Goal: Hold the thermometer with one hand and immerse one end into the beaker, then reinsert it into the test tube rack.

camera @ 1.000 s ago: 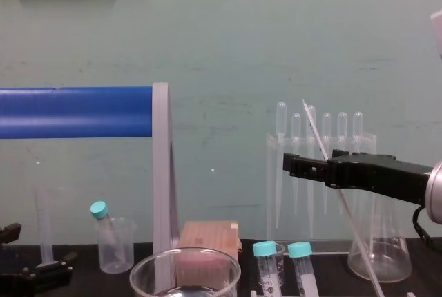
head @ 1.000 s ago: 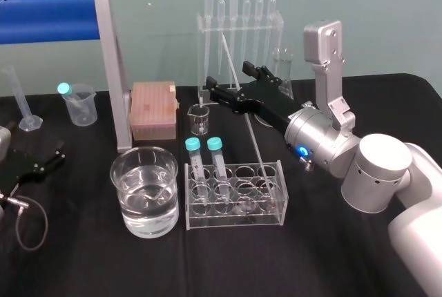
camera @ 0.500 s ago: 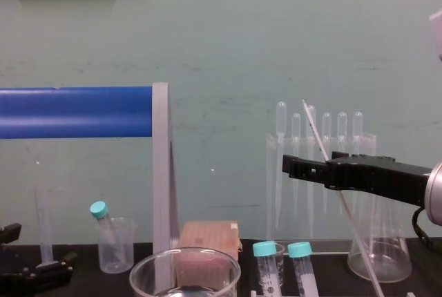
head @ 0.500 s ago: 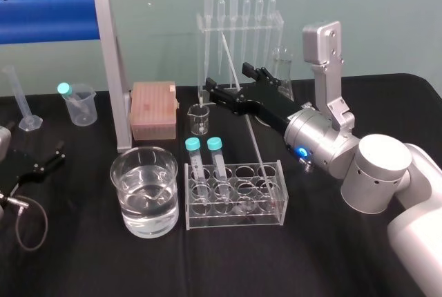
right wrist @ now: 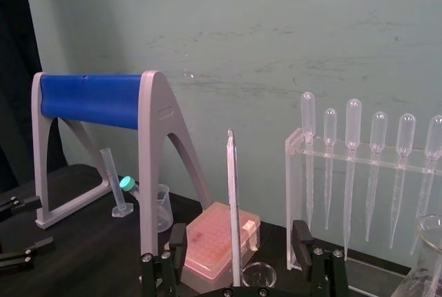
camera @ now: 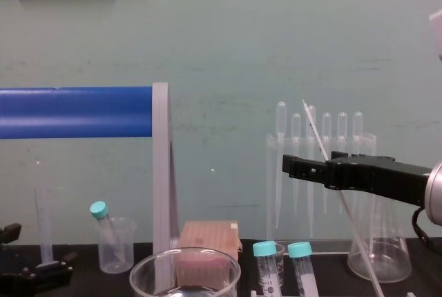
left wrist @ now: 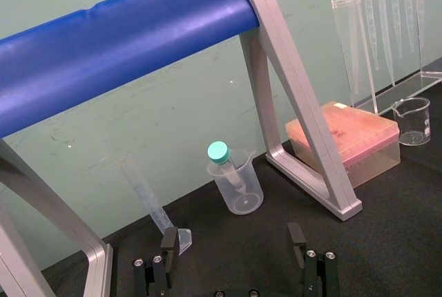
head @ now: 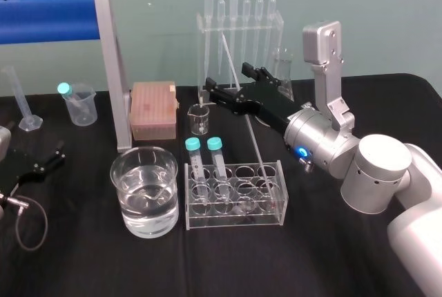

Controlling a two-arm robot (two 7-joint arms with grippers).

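I should grab the thermometer with my right gripper by its upper shaft (camera: 331, 166), because the thermometer's lower end (camera: 376, 289) is down in the rack.
The thermometer (head: 238, 97) leans in the back right of the clear test tube rack (head: 235, 211), its top tilted toward the pipette stand. My right gripper (head: 226, 81) reaches in from the right at mid-height and is open, one black finger on each side of the rod. In the right wrist view the thermometer (right wrist: 233, 207) stands between the fingers of the right gripper (right wrist: 237, 238) with a gap on both sides. The beaker (head: 124, 173), about half full of water, stands left of the rack. My left gripper (head: 41, 162) rests open on the cloth at far left.
Two teal-capped tubes (head: 204, 162) stand in the rack's left end. Behind are a pipette stand (head: 238, 27), a small glass beaker (head: 199, 119), a pink tip box (head: 153, 110) and a conical flask (head: 282, 65). A blue-barred frame (head: 103, 69) and a plastic cup (head: 79, 107) are at the left.
The left gripper has not moved on the table. The right gripper and the thermometer stay where they were.
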